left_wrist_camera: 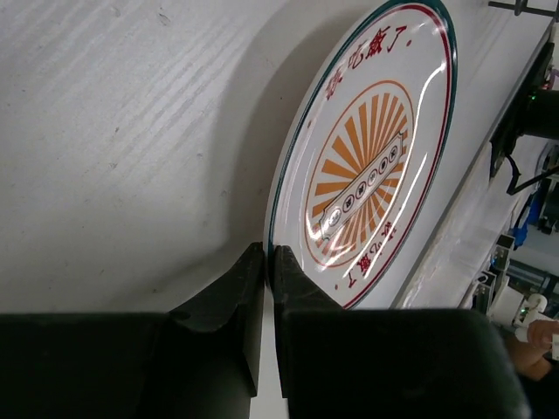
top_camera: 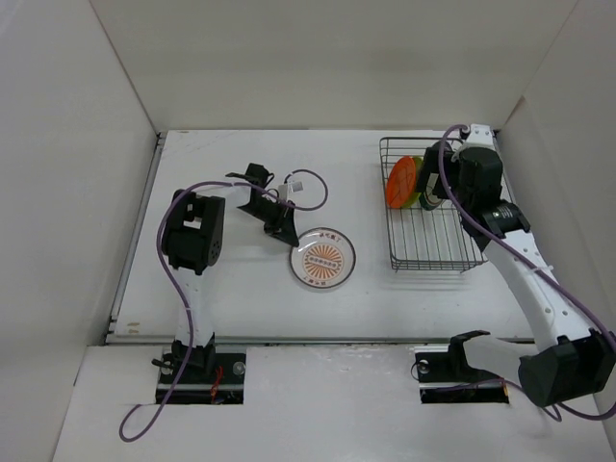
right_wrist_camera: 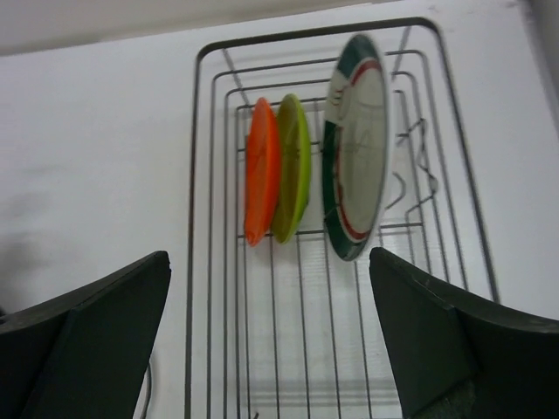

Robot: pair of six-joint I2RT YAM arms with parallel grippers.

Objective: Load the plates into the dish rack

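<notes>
I should grab the sunburst plate (top_camera: 323,258) with my right gripper by the plate's rim, opposite my left gripper. That leaves the plate's body free to go in the rack.
The sunburst plate (top_camera: 323,258) lies on the table left of the dish rack (top_camera: 433,255). My left gripper (top_camera: 286,229) is shut on its far-left rim; in the left wrist view the fingertips (left_wrist_camera: 253,271) pinch the edge of the sunburst plate (left_wrist_camera: 367,166). In the dish rack (right_wrist_camera: 210,262) the orange plate (right_wrist_camera: 260,170), the lime green plate (right_wrist_camera: 292,166) and the green-and-red rimmed plate (right_wrist_camera: 356,144) stand on edge among the tines. The orange plate (top_camera: 399,182) also shows from above. My right gripper (right_wrist_camera: 271,349) is open and empty above the rack.
White walls enclose the table on three sides. A purple cable runs along the left arm and loops in the air behind the left gripper (top_camera: 308,188). The near end of the rack holds no plates.
</notes>
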